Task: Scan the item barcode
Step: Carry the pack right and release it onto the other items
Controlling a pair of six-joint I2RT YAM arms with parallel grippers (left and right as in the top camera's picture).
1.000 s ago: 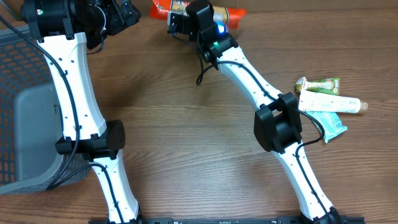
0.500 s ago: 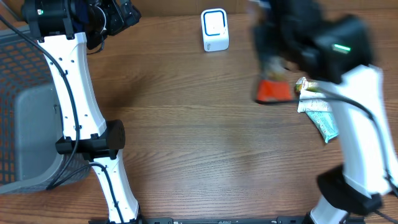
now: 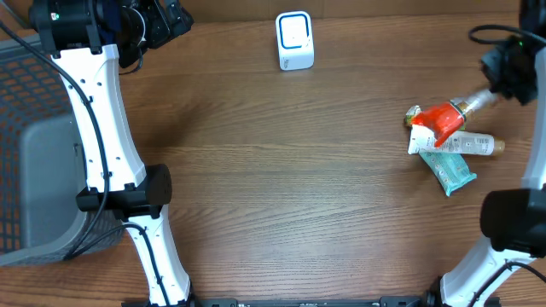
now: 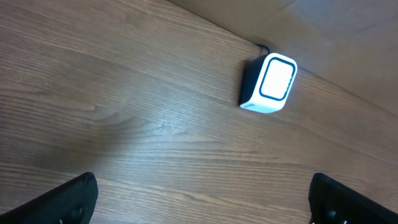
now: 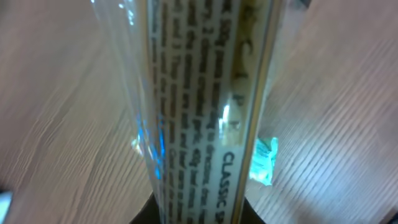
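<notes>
The red packet (image 3: 439, 122) should stay in my right gripper for now, because my fingers hold its upper end above the pile. I should lower it about 10 cm toward the white tube (image 3: 474, 144) first, then let go.
The white barcode scanner (image 3: 295, 40) stands at the table's back edge; the left wrist view shows its blue-rimmed face (image 4: 270, 83). My right gripper (image 3: 489, 92) is at the far right, shut on one end of a red snack packet (image 3: 439, 122). The packet slants down over the pile of other items there. In the right wrist view the packet (image 5: 205, 106) fills the frame, its printed text blurred, rising from my right gripper (image 5: 199, 214). My left gripper (image 3: 166, 21) hangs open at the back left, and its black fingertips (image 4: 68, 199) hold nothing.
Under the red packet lie a white tube (image 3: 465, 143), a teal packet (image 3: 450, 170) and a partly hidden green packet (image 3: 415, 112). The teal packet (image 5: 264, 160) also shows behind the held item. A grey mesh basket (image 3: 34, 153) stands at the left edge.
My right arm has swung from the scanner at the back to the far right, carrying the red packet down over the item pile. The left arm has not moved.
</notes>
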